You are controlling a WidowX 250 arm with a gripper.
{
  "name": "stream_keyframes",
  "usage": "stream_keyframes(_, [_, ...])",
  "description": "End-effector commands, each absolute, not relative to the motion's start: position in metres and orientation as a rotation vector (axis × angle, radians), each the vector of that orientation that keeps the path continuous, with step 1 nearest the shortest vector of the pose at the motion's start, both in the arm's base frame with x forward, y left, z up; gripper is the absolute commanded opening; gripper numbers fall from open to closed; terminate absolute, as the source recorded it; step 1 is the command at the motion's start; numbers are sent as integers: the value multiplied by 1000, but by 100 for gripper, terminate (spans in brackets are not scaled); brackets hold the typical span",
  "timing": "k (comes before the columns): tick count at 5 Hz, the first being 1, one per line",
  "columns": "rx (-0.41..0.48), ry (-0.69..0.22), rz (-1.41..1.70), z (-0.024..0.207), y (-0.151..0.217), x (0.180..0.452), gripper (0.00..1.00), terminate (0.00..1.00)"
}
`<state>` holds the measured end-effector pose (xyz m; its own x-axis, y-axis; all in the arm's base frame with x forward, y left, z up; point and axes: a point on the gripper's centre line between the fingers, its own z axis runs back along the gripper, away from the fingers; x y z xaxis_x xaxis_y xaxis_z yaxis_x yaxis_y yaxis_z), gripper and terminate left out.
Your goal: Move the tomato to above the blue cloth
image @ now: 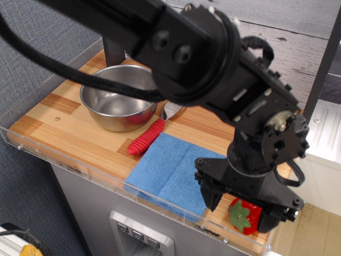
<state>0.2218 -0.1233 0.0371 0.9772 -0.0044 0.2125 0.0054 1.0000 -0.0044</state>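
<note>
My gripper is to grab the strawberry around its red body [251,216] next, so that it can move the strawberry above the blue cloth [171,173].
The strawberry [244,217] is a small red dotted fruit with a green cap, lying at the front right corner of the wooden board. My gripper [242,208] is open and straddles it, one finger [209,195] to its left and the other [276,215] to its right, with part of the fruit hidden under the black wrist. The blue cloth [171,173] lies folded on the board just left of the strawberry, and the left finger hangs over its right edge.
A steel bowl [120,104] stands at the back left of the board. A red ribbed-handled fork [147,137] lies between the bowl and the cloth. A clear acrylic rim [80,172] runs along the board's front edge. The arm covers the board's back right.
</note>
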Motion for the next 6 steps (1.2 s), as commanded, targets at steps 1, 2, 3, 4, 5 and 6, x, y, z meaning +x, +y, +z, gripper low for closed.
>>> stream_keyframes(1, [-2,-194,-13,25,-124,218,100,0])
stream_keyframes(2, [1,-195,-13,22,-125,220,100,0])
stream_keyframes(3, [-12,-208,-5,21,-124,220,0,0])
stream_keyframes(4, [-9,-219,0,23,-123,218,0,0])
stream_keyframes(5, [-16,-229,6,24,-122,217,0,0])
stream_keyframes(6, [-43,-253,53,40,-117,220,0,0])
